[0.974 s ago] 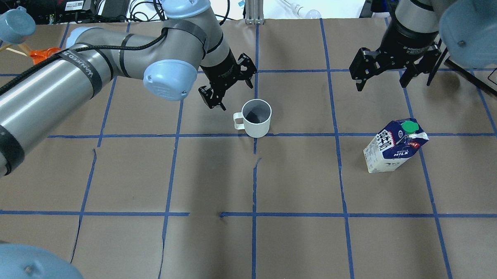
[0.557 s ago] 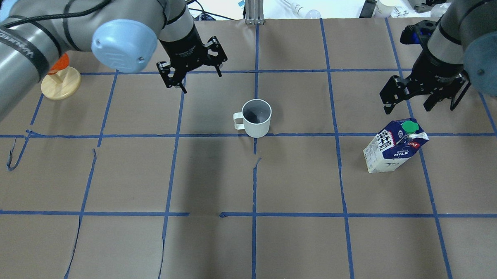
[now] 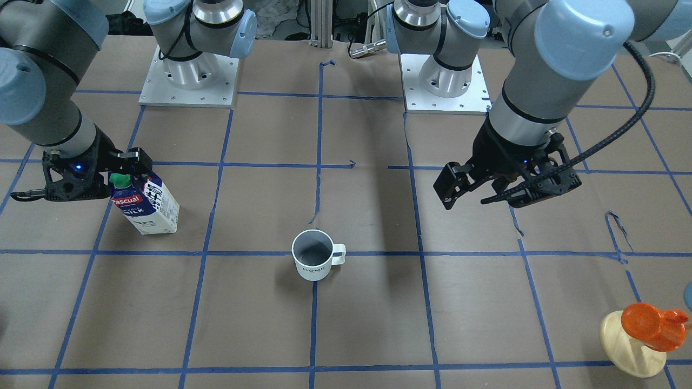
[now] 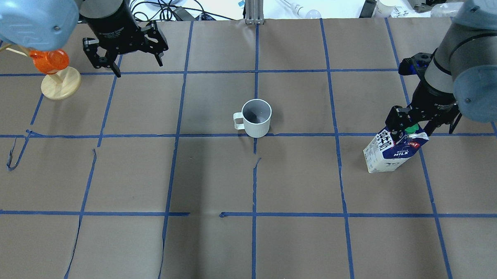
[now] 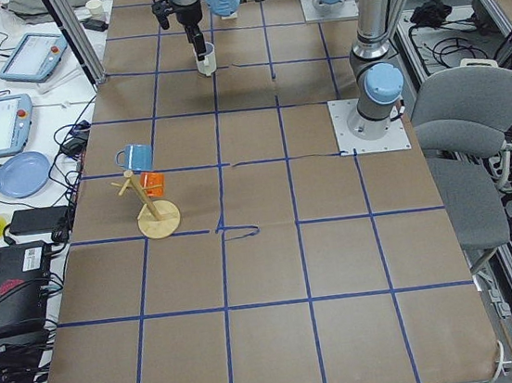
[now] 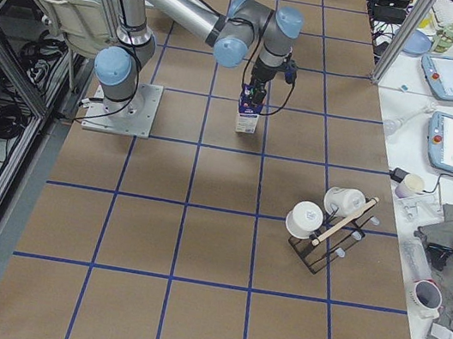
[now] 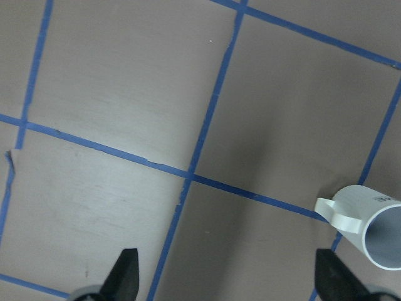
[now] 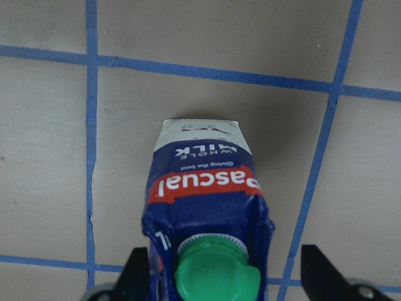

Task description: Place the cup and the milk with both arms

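Note:
The robot's right gripper next needs to grab the milk carton by its green-capped top (image 3: 121, 181), and then it can place the milk beside the cup (image 3: 314, 255).
The white cup (image 4: 256, 117) stands upright mid-table, its handle toward the robot's left; "HOME" shows in the front view (image 3: 312, 255). It is at the lower right of the left wrist view (image 7: 369, 221). My left gripper (image 4: 137, 66) is open and empty, raised well to the cup's left. The blue and white milk (image 4: 390, 150) stands upright on the right (image 3: 147, 204). My right gripper (image 4: 409, 132) is open, one finger on each side of the carton's green-capped top (image 8: 207, 188), not closed on it.
A wooden mug stand (image 4: 60, 83) with an orange cup (image 3: 649, 324) stands at the left end, close to the left gripper. A rack with white cups (image 6: 326, 225) stands at the right end. Cables and tablets lie beyond the far edge. Arm bases (image 3: 189, 75) sit at the near side.
My left gripper has moved left and away from the cup, toward the far edge. My right gripper has come down and forward over the milk's top. Cup and milk have not moved.

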